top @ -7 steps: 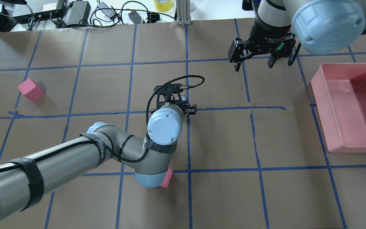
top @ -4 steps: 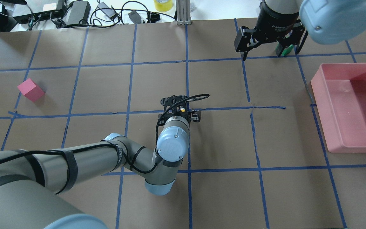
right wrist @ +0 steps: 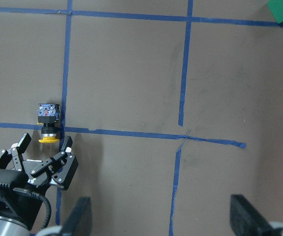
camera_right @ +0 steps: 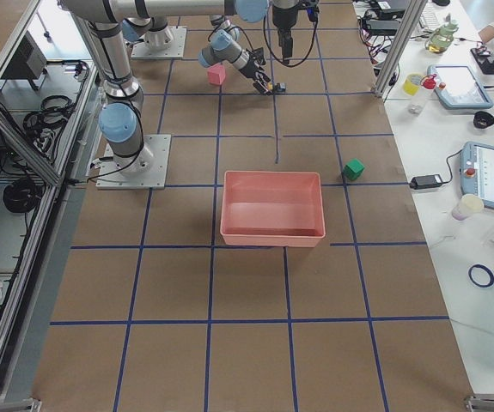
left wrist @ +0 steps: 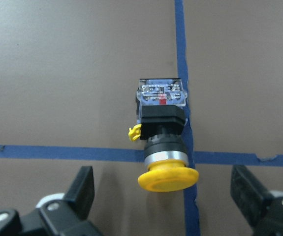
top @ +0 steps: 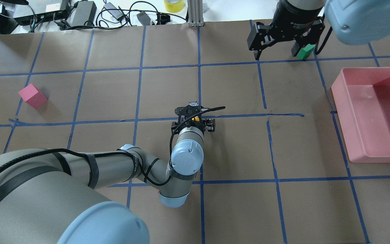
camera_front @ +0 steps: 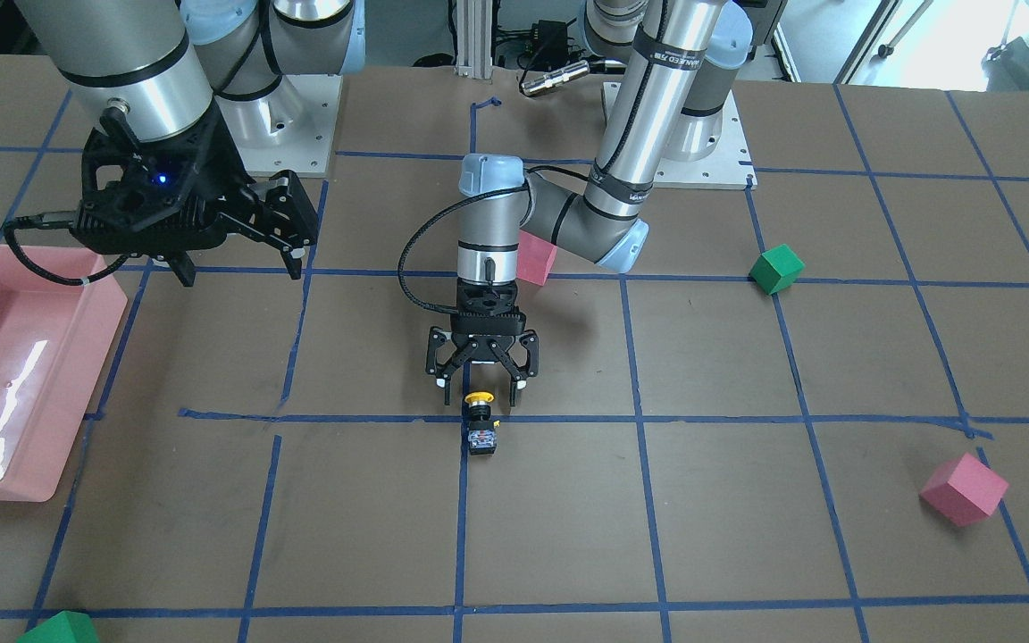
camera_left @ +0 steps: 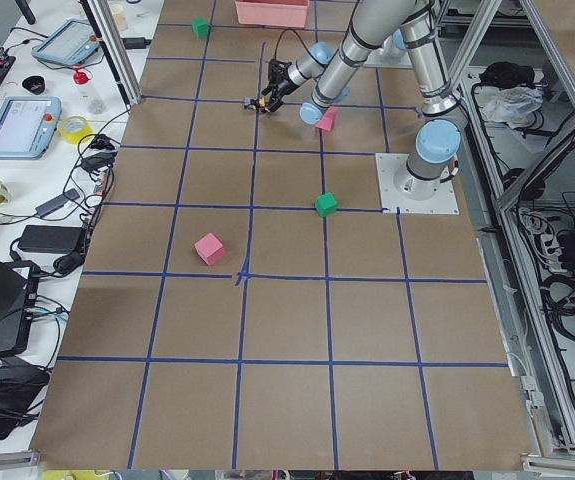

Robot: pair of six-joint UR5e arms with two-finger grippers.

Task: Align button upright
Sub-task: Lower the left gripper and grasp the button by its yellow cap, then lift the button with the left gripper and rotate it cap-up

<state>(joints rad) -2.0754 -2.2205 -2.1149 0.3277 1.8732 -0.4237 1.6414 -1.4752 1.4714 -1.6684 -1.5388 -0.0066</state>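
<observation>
I need to reach the button with my left gripper and grab its yellow cap (camera_front: 479, 397). The button's clear base (camera_front: 481, 439) will then stay free to stand on the tabletop.
The button (camera_front: 479, 420) lies on its side on the brown table at a blue tape crossing. Its yellow cap points toward the robot and its clear base points away; it also shows in the left wrist view (left wrist: 162, 132), the right wrist view (right wrist: 47, 125) and the overhead view (top: 194, 104). My left gripper (camera_front: 479, 384) is open and empty, just short of the cap, with one finger (left wrist: 82, 189) on each side. My right gripper (camera_front: 240, 259) is open and empty, raised near the far side of the table (top: 277, 52).
A pink tray (top: 350, 135) stands at the right edge. One pink cube (top: 32, 96) sits at the far left, another (camera_front: 534, 259) beside my left arm's elbow. One green cube (top: 305, 52) lies by my right gripper, another (camera_front: 775, 270) near the robot's base.
My left gripper has drawn back toward the robot, so the button's base now shows beyond it. My right gripper has risen a little.
</observation>
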